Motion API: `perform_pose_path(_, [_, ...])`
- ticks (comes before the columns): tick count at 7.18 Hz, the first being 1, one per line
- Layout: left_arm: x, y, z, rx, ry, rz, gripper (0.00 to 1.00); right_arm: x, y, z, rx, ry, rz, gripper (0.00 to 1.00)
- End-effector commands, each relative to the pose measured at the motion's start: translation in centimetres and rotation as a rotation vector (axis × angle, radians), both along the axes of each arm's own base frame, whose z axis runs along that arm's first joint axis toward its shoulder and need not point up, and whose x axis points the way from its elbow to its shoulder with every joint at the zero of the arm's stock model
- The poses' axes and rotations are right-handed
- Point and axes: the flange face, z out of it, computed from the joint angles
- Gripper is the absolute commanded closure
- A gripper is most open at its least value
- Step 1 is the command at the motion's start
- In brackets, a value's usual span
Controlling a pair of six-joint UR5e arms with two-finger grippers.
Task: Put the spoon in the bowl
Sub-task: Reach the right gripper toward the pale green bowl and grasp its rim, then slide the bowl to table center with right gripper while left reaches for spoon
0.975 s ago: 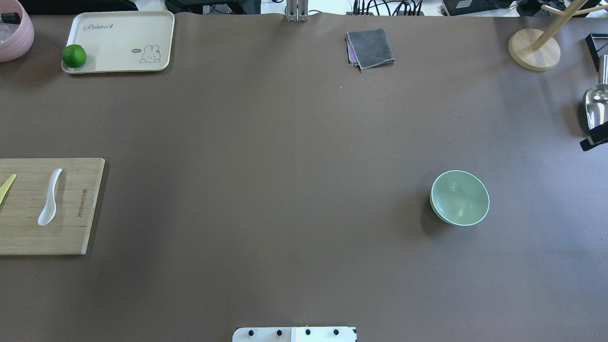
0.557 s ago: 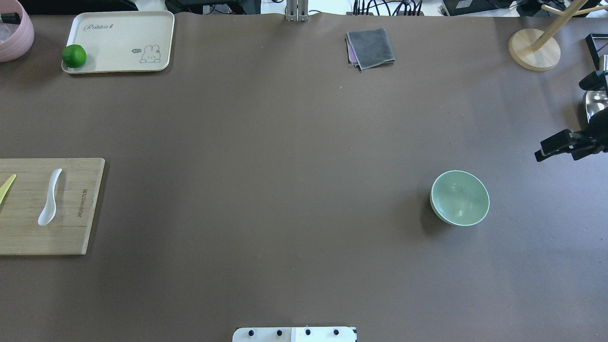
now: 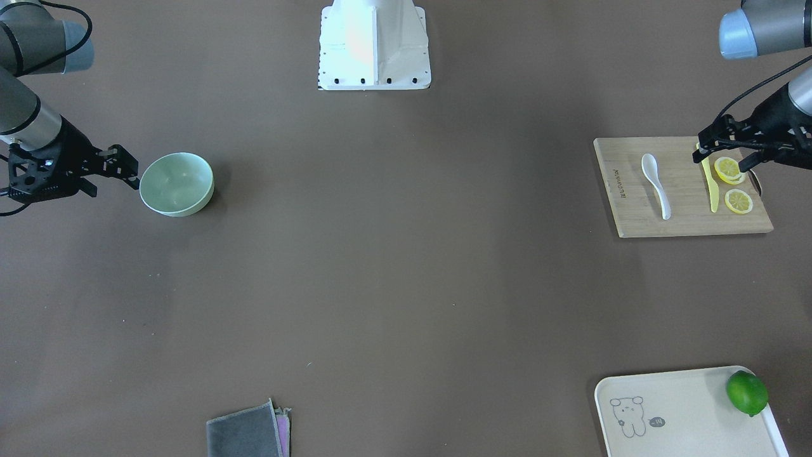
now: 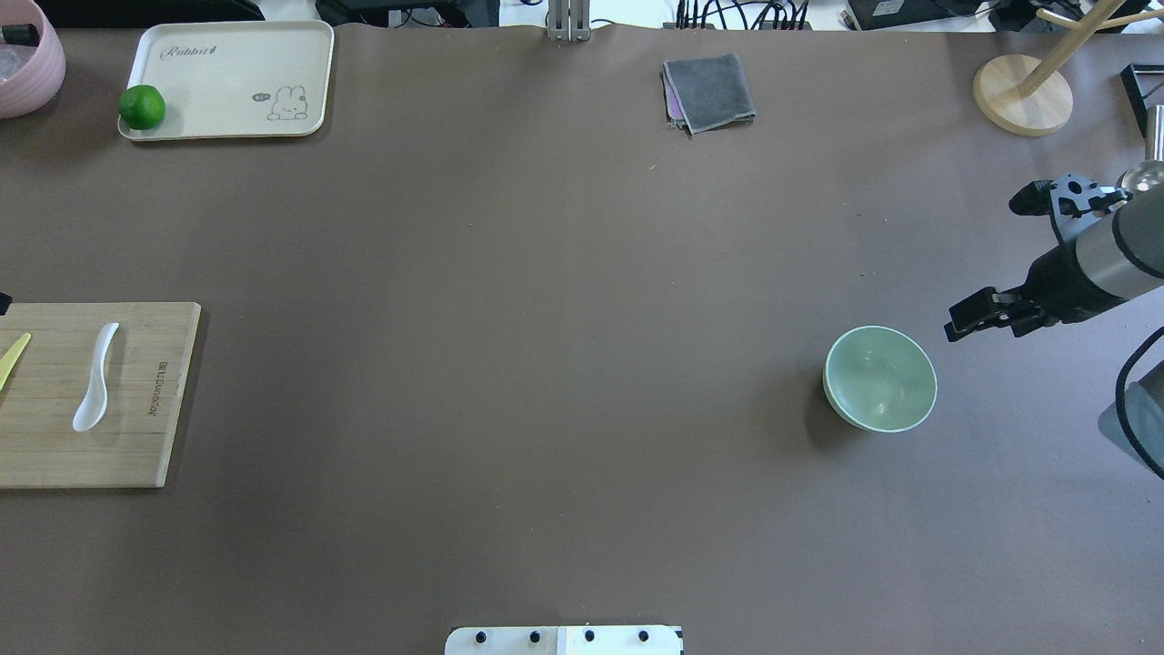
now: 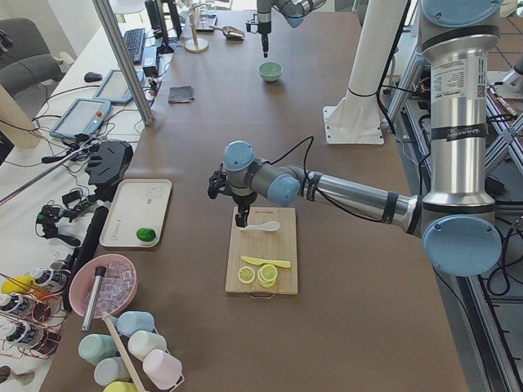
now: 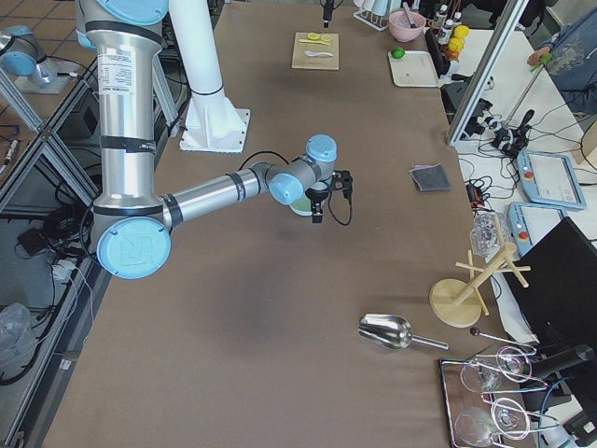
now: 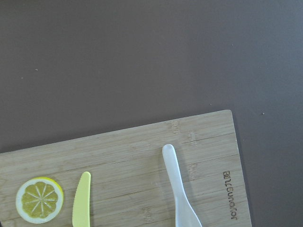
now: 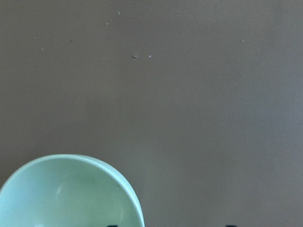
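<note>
The bowl needs to be set ready for the spoon [image 3: 655, 184], so my right gripper will grab the bowl by its rim [image 3: 144, 174] next.
The white spoon [image 3: 655, 184] lies on a wooden cutting board [image 3: 634, 216], scoop toward the robot; it also shows in the overhead view [image 4: 95, 377] and the left wrist view [image 7: 177, 189]. The mint-green bowl [image 4: 879, 378] stands empty on the table's right half. My left gripper [image 3: 723, 155] hovers over the board's outer part, above the knife and lemon slices, beside the spoon; it looks open and empty. My right gripper [image 4: 964, 323] hangs just right of the bowl [image 3: 176, 184], open and empty; the bowl's rim fills the right wrist view's lower left [image 8: 71, 194].
A yellow knife [image 3: 710, 184] and lemon slices [image 3: 738, 201] share the board. A cream tray [image 4: 236, 55] with a lime [image 4: 142, 107] sits far left, a grey cloth [image 4: 709, 91] far middle, a wooden stand [image 4: 1021, 95] and metal scoop [image 6: 387, 329] far right.
My right arm has come in from the right edge and moved left and nearer to the bowl. A tip of my left gripper now shows at the overhead view's left edge.
</note>
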Motion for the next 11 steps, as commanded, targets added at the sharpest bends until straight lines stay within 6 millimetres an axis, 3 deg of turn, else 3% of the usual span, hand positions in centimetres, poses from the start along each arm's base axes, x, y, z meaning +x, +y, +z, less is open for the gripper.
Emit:
perform_pose_path(1, [0.4, -0.1, 0.0, -0.001, -0.013, -0.005, 0.03, -2.4, 0.8, -0.1, 0.020, 0.014, -0.031, 0.21])
perform_pose_path(2, [0.4, -0.1, -0.1, -0.001, -0.012, -0.006, 0.03, -3.0, 1.1, 0.0, 0.025, 0.022, -0.040, 0.23])
perform_pose_path(4, [0.4, -0.2, 0.1, 0.002, -0.019, -0.008, 0.03, -4.2, 1.0, 0.4, 0.022, 0.029, -0.053, 0.38])
perform_pose_path(7, [1.8, 0.2, 0.1, -0.030, -0.021, -0.005, 0.04, -4.3, 1.0, 0.2, 0.023, 0.024, -0.058, 0.94])
perform_pose_path(9, [2.9, 0.3, 1.1, -0.039, -0.063, -0.016, 0.22, -4.4, 1.0, -0.9, 0.033, 0.003, -0.064, 1.00])
perform_pose_path(11, [4.6, -0.3, 1.7, -0.057, -0.066, -0.007, 0.29, -5.5, -0.1, -4.9, 0.064, -0.044, -0.053, 1.00])
